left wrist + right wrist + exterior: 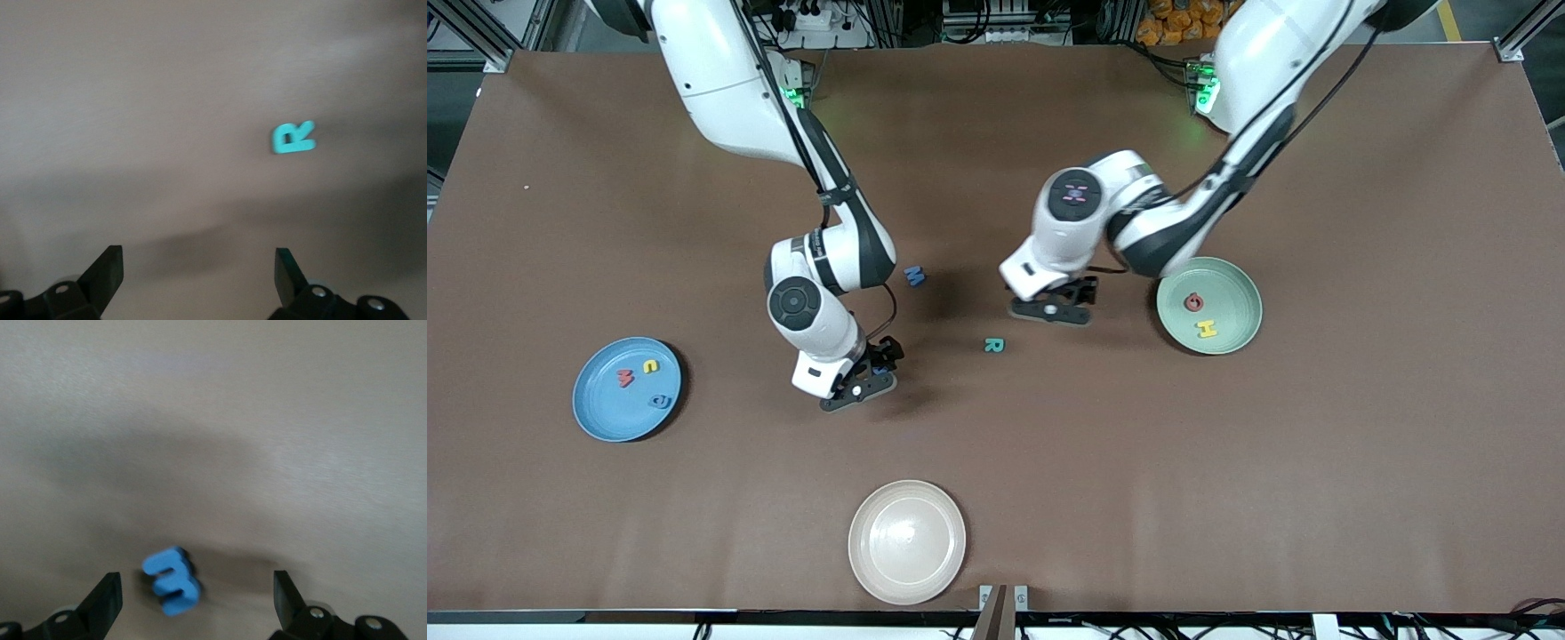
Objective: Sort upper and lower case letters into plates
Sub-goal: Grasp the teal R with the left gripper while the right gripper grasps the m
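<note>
My right gripper's fingers are level with the sides of the blue letter in the right wrist view. I need to close my right gripper now, and it would hold the letter.
My right gripper is open low over the table's middle. In the right wrist view a small blue letter lies between its open fingers, nearer one of them; the gripper's midpoint is here. My left gripper is open and empty, beside the mint green plate. A teal R lies on the table near it and shows ahead of its fingers. A blue M lies between the arms. The light blue plate holds three letters; the green plate holds a red letter and a yellow H.
A cream-white round plate sits empty near the table's front edge. The light blue plate lies toward the right arm's end, the green plate toward the left arm's end.
</note>
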Robot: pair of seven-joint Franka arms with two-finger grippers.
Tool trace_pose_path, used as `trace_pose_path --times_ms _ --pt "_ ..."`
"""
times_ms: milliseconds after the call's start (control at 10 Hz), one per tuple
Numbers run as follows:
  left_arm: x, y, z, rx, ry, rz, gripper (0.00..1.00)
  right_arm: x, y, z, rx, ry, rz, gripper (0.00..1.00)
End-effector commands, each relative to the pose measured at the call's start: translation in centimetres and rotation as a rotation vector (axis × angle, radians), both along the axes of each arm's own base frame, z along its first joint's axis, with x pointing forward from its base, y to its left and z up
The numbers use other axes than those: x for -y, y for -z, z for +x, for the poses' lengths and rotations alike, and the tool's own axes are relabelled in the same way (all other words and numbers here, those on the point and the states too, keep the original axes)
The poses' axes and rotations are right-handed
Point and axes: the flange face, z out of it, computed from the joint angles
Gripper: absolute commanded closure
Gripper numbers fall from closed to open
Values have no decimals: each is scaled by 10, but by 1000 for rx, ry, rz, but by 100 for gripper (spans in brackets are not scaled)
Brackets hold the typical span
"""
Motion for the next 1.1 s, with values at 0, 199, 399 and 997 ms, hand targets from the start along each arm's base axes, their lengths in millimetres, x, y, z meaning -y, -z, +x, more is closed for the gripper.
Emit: trace_pose_path --times_ms 0,199,399,997 --pt "29 15 18 110 60 33 0 -6 -2 6 3 6 23 0" --pt "63 10 26 137 41 -29 0 -5 -2 6 10 -24 8 82" --pt "71 17 47 208 109 -107 0 -5 0 4 4 -25 5 99" --pt "85 44 28 204 175 -143 0 24 -28 20 21 20 5 100"
